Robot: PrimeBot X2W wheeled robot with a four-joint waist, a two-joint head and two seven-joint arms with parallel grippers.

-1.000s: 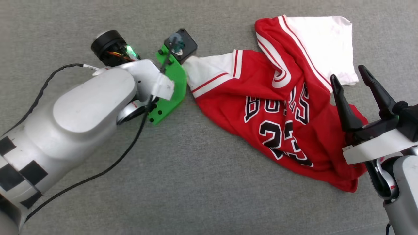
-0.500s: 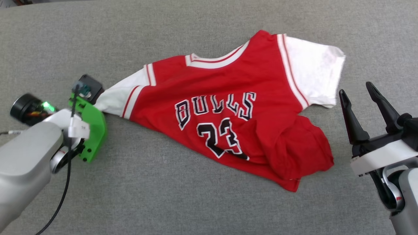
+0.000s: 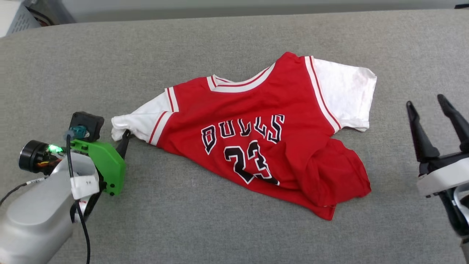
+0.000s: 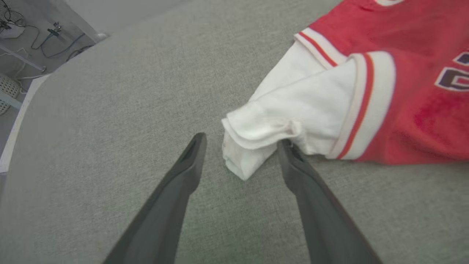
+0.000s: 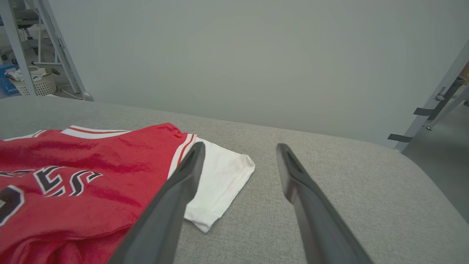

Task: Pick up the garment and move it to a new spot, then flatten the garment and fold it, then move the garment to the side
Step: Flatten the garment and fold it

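Next, my left gripper grips the white sleeve by its cuff edge (image 3: 117,125) (image 4: 251,137), which stands up in a loose fold while the red body lies bunched up near its hem.
The garment (image 3: 256,146) is a red shirt with white sleeves, lying front up on the grey surface (image 3: 205,227), collar toward the far edge. Its lower right hem is bunched and folded over. My left gripper (image 3: 119,138) stands open at the tip of the left sleeve (image 4: 293,113). In the left wrist view the cuff lies loose between the spread fingers of that gripper (image 4: 242,142), and one finger (image 4: 293,165) touches its underside. My right gripper (image 3: 425,102) is open and holds nothing, apart from the shirt beyond its right sleeve (image 5: 220,183). The right wrist view has this gripper (image 5: 240,146) hovering above the surface.
The grey padded surface ends at a rounded far edge (image 3: 234,14), with a plain wall (image 5: 256,55) behind. A white basket (image 5: 36,82) stands on the floor past the far left corner. The surface's right edge (image 5: 432,183) drops to the floor.
My left gripper, shut on the left sleeve a moment ago after dragging the shirt leftward and spreading it, has opened and let the cuff go. The head camera has tilted. The right gripper stays open.
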